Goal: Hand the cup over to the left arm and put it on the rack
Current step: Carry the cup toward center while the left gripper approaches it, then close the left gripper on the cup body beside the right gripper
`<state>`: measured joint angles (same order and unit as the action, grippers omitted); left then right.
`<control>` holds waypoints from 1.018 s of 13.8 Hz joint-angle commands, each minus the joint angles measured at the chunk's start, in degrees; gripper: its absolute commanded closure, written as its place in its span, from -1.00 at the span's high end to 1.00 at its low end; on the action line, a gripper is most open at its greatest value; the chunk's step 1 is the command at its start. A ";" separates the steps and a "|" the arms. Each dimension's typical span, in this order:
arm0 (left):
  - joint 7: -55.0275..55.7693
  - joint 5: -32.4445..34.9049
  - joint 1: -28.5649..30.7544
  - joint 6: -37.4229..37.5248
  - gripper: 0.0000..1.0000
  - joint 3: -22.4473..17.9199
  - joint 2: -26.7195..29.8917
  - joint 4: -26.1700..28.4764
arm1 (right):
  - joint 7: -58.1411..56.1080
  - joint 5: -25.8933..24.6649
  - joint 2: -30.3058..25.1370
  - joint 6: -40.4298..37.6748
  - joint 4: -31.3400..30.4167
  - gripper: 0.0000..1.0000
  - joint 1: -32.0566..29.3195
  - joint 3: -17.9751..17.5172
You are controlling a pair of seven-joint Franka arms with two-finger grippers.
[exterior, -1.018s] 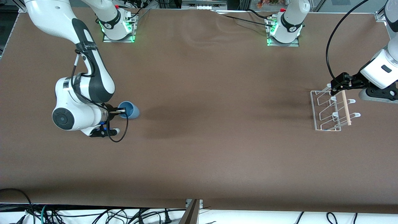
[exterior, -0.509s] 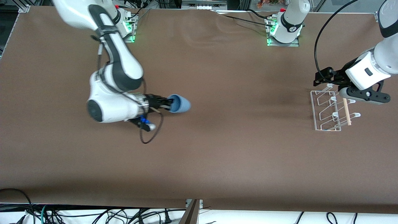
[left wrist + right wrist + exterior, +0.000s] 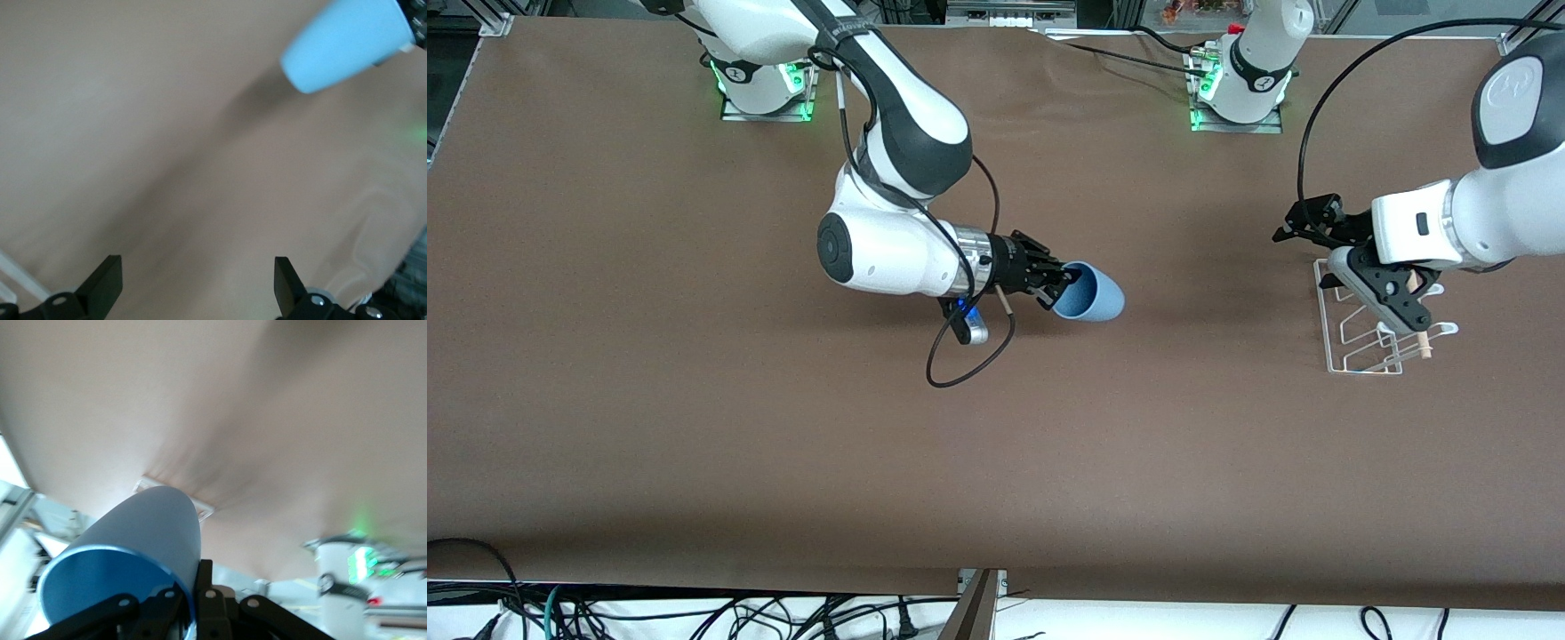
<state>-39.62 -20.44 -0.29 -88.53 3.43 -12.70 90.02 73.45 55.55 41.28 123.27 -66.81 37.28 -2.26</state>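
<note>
The left gripper grabs the cup around its lower body [image 3: 1104, 298] [image 3: 319, 60] next, which sticks out free, since the right gripper's fingers already fill the cup's rim.
My right gripper [image 3: 1062, 284] is shut on the rim of the light-blue cup [image 3: 1092, 297], which it holds on its side in the air over the middle of the table. In the right wrist view one finger sits inside the cup [image 3: 127, 547] and one outside, with the right gripper [image 3: 200, 590] pinching the wall. The left gripper [image 3: 1303, 222] hangs open and holds nothing, just beside the white wire rack [image 3: 1327, 333], pointing toward the cup. In the left wrist view its fingers [image 3: 107, 283] stand wide apart and the cup [image 3: 347, 43] shows ahead of the left gripper [image 3: 198, 283].
The rack stands at the left arm's end of the table with a wooden dowel [image 3: 1424, 342] across it, partly covered by the left wrist. Both arm bases [image 3: 765, 84] sit along the table edge farthest from the front camera. Brown tabletop [image 3: 996, 462] surrounds everything.
The right arm has carried the cup from its own end of the table to the middle. The left gripper has swung off the rack toward the middle, still open.
</note>
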 commanded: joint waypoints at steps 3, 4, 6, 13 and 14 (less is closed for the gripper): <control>-22.38 -10.56 -0.50 -0.15 1.00 0.08 -4.96 -0.37 | 6.88 1.32 1.26 7.06 4.31 -1.00 -0.55 -6.07; -26.86 -12.32 -0.67 -0.85 1.00 0.43 -5.49 -0.37 | 7.23 1.32 1.26 6.98 4.32 -1.00 -0.55 -7.04; -34.70 -14.35 -0.94 -3.47 1.00 2.53 -6.28 -0.28 | 7.32 1.23 1.26 7.07 4.32 -1.00 -0.11 -7.40; -45.63 -19.02 -0.94 -10.08 1.00 7.37 -6.46 1.12 | 7.06 1.05 1.43 7.16 4.40 -1.00 0.51 -7.32; -45.63 -19.63 -0.94 -10.08 1.00 7.99 -6.46 1.38 | 7.15 1.05 1.34 7.16 4.40 -1.00 0.51 -7.23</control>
<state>-82.91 -37.99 -1.42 -97.47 10.25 -19.42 90.32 80.10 55.78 41.51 129.93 -64.50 37.66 -9.10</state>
